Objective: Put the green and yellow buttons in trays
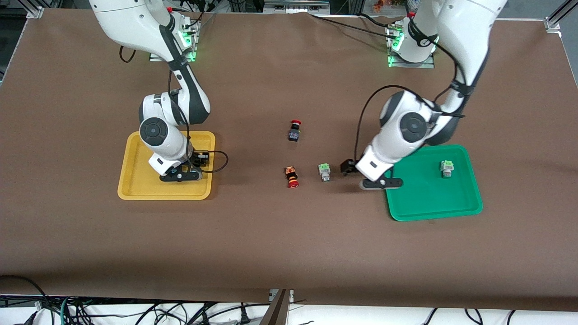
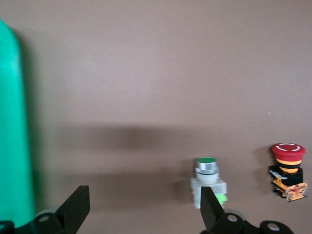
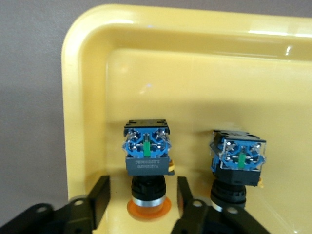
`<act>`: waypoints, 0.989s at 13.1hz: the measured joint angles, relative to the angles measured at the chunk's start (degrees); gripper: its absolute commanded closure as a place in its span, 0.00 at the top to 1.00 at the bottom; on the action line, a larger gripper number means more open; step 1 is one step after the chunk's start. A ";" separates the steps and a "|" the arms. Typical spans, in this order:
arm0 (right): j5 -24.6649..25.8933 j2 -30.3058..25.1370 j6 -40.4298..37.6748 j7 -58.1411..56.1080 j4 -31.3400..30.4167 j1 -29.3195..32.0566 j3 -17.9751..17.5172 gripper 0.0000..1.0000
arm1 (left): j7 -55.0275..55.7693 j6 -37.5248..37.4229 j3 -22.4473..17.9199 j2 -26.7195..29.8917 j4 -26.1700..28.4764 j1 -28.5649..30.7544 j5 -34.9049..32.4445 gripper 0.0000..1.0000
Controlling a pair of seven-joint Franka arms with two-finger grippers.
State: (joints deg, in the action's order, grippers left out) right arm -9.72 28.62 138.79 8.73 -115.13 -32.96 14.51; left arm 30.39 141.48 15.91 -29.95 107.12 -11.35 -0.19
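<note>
My left gripper grabs the loose green button by its white body block [image 1: 325, 176] next, to place it in the green tray [image 1: 433, 207].
Two yellow-capped buttons lie in the yellow tray [image 3: 87, 29], caps toward my right wrist camera: one [image 3: 147, 163] sits between the open fingers of my right gripper [image 3: 144, 204] with gaps on both sides, the other [image 3: 239, 163] beside it. In the front view my right gripper [image 1: 189, 169] is low in the yellow tray [image 1: 135, 194] and hides both. One green button [image 1: 447, 168] lies in the green tray [image 1: 433, 207]. The other green button [image 1: 324, 172] lies on its side on the table. My left gripper [image 1: 365, 176] is open and empty between it and the green tray; the button [image 2: 208, 183] shows by one finger [image 2: 209, 209].
Two red-capped switches are on the table: one [image 1: 292, 177] beside the loose green button toward the right arm's end, also in the left wrist view [image 2: 288, 170], and one [image 1: 294, 131] farther from the front camera. The green tray's rim [image 2: 12, 146] edges the left wrist view.
</note>
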 measured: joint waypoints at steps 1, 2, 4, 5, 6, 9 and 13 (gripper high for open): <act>-0.02 -0.62 -1.23 0.02 0.60 -0.02 0.00 0.93 | 3.05 1.01 0.08 -1.20 -0.10 -2.04 -2.17 1.00; -0.04 -1.64 -3.83 0.10 1.75 -0.05 0.00 0.94 | 7.19 1.85 0.09 -2.39 -0.59 -4.27 -4.51 1.00; -0.09 -5.17 -10.69 0.42 4.74 -0.09 0.05 0.98 | 16.67 2.25 0.10 -4.67 -2.30 -8.02 -10.62 1.00; -0.10 -7.87 -14.35 0.52 5.81 -0.09 0.25 0.99 | 20.11 2.25 0.08 -5.59 -2.86 -9.06 -13.28 1.00; -0.10 -10.99 -17.91 0.52 6.36 -0.09 0.60 0.99 | 22.15 2.25 0.05 -6.37 -3.18 -9.61 -15.04 1.00; 0.04 -21.41 -26.40 0.40 6.60 -0.08 2.20 0.99 | 23.30 2.32 -0.04 -8.22 -4.36 -9.83 -16.68 0.94; 2.70 -28.93 -35.15 0.25 9.36 -0.06 3.92 0.99 | 25.55 2.32 -0.09 -9.35 -5.47 -9.99 -17.00 0.21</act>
State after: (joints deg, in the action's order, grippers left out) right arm -7.02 -0.31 103.65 8.98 -105.77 -33.02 18.43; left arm 55.94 143.79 15.81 -39.30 101.65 -21.33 -17.19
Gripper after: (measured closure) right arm 0.004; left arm 0.176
